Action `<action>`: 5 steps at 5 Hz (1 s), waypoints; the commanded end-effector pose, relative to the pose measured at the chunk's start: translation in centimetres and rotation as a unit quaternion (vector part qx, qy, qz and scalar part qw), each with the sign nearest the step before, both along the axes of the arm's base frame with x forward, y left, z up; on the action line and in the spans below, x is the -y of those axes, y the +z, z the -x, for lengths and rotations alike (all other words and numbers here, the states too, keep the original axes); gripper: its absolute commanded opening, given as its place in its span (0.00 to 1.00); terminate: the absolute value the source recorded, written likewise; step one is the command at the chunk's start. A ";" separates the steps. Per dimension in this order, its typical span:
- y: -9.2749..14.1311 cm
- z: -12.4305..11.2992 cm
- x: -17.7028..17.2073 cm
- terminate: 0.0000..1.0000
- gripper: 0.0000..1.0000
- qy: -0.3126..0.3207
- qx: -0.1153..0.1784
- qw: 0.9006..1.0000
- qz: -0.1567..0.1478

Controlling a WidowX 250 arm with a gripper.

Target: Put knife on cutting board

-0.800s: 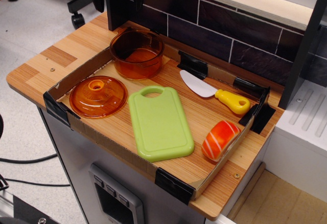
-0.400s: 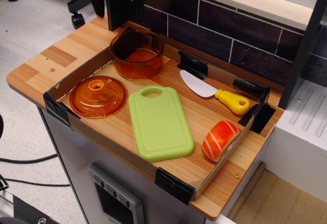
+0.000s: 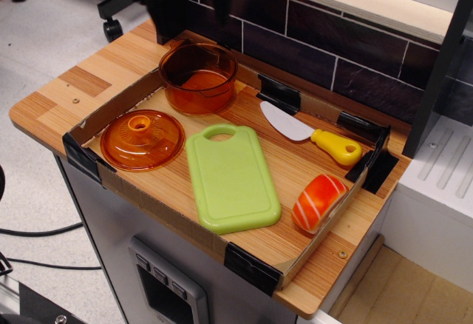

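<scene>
My gripper should grab the knife by its yellow handle [image 3: 337,146] next. Then it can put the knife on the green cutting board [image 3: 231,178].
The knife [image 3: 309,132], with a white blade and a yellow handle, lies flat at the back right of the tray, blade pointing left. The light green cutting board [image 3: 231,178] lies in the middle of the tray, handle cutout toward the back, with nothing on it. My gripper [image 3: 194,2] is black and hangs at the top edge of the view, above and behind the orange pot, far left of the knife. Its two fingers stand apart with nothing between them. Its upper part is cut off by the frame.
An orange transparent pot [image 3: 198,77] stands at the back left and its round orange lid [image 3: 142,139] lies front left. An orange-and-white toy salmon piece [image 3: 319,202] sits front right. A low cardboard rim [image 3: 164,211] with black corner clips surrounds the tray. A dark brick wall [image 3: 325,50] is behind.
My gripper has moved right and slightly down along the top edge of the view. The knife, board and other objects have not moved.
</scene>
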State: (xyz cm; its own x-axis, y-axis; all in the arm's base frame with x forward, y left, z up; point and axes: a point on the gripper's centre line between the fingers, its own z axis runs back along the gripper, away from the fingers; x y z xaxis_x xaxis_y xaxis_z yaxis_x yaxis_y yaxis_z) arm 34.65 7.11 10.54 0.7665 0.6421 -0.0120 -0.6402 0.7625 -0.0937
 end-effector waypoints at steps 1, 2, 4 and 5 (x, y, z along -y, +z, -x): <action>0.6 0.0 5.3 0.00 1.00 0.128 0.032 0.991 0.006; -0.9 0.2 7.7 0.00 1.00 0.165 0.018 0.986 0.011; -2.6 0.2 12.3 0.00 1.00 0.176 0.010 0.984 0.031; -4.0 0.0 14.2 0.00 1.00 0.172 0.008 0.985 0.031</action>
State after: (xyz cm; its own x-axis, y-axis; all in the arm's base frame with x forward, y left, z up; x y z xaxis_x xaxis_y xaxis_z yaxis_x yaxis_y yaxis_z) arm 33.45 -6.96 4.96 0.5019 0.8624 -0.0657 -0.8630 0.4943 -0.1038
